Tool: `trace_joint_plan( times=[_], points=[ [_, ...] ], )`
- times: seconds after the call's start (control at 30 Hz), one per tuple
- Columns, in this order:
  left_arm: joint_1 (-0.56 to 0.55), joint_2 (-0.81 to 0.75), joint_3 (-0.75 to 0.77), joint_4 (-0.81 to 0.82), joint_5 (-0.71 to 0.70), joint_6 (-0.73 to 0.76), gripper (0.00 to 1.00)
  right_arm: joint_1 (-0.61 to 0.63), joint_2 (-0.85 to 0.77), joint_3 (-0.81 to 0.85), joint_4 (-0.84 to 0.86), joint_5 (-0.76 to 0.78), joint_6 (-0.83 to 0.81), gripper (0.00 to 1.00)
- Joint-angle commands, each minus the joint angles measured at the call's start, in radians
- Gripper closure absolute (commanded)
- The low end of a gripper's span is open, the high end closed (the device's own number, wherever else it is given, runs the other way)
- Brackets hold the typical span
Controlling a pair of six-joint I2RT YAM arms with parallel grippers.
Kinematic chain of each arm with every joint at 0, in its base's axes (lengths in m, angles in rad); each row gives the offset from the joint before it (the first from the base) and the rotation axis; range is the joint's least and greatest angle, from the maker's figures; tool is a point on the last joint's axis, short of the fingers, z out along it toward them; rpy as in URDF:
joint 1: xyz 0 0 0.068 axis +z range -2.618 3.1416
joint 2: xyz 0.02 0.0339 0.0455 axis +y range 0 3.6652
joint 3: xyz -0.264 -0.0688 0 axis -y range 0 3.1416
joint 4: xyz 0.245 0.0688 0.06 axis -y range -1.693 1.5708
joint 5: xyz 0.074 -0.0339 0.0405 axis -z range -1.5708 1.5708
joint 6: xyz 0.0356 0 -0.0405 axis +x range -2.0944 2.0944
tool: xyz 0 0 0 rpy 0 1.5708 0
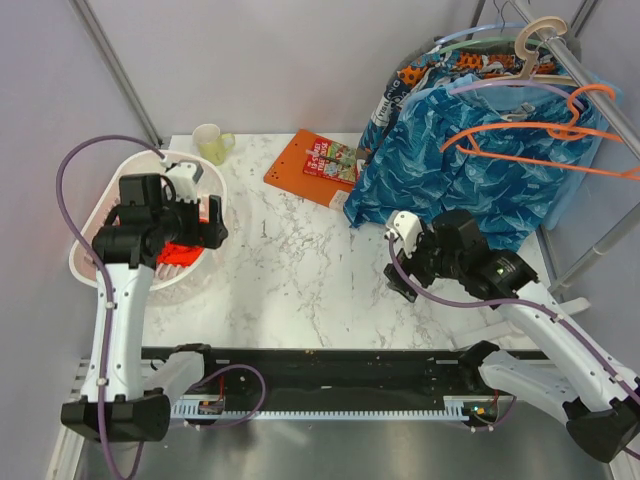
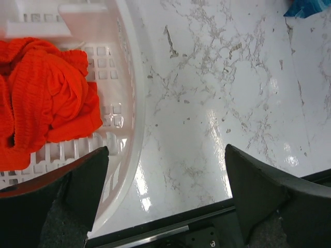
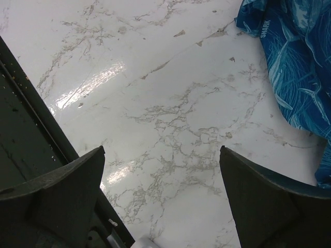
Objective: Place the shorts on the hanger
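My left gripper grips the crumpled shorts by their gathered waistband (image 2: pixel 28 100) next. Then it hands that waistband to my right gripper for hanging.
The orange-red shorts (image 2: pixel 44 93) lie crumpled in a white laundry basket (image 2: pixel 126 103) at the table's left; in the top view they show under the left arm (image 1: pixel 178 252). The thin orange hanger (image 1: pixel 545 135) hangs on the rail at the back right, over a blue garment. My left gripper (image 1: pixel 205 228) is open and empty, over the basket's right rim, its fingers (image 2: pixel 88 181) beside the shorts. My right gripper (image 1: pixel 400 262) is open and empty, above bare table at the right, its fingers (image 3: pixel 67 191) apart.
A blue patterned garment (image 1: pixel 460 165) hangs from a light purple hanger (image 1: pixel 480 85) and reaches the table (image 1: pixel 300 260); a beige hanger (image 1: pixel 535 35) is on the same rail. A yellow-green mug (image 1: pixel 210 143) and an orange board (image 1: pixel 310 165) with a packet lie at the back.
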Motion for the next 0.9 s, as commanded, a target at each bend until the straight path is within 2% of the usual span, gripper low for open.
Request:
trace_joint_plan(
  times=[0.0,0.2,0.4,0.6,0.87],
  points=[
    [0.004,0.124,0.131,0.069,0.020,-0.019,0.01,-0.023,-0.014,0.029,0.034,-0.043,0.038,0.02],
    [0.010,0.404,0.353,0.046,-0.034,-0.037,0.01,-0.028,-0.010,0.023,0.031,-0.053,0.037,0.02],
    [0.118,0.612,0.519,0.023,-0.027,-0.013,0.01,-0.028,0.007,0.029,0.025,-0.059,0.034,0.02],
    [0.257,0.805,0.556,0.022,-0.007,0.093,0.06,-0.028,0.030,0.036,0.017,-0.070,0.029,0.02],
    [0.281,0.926,0.474,0.176,-0.164,0.268,0.11,-0.029,0.081,0.076,0.011,-0.089,0.034,0.02]
  ],
)
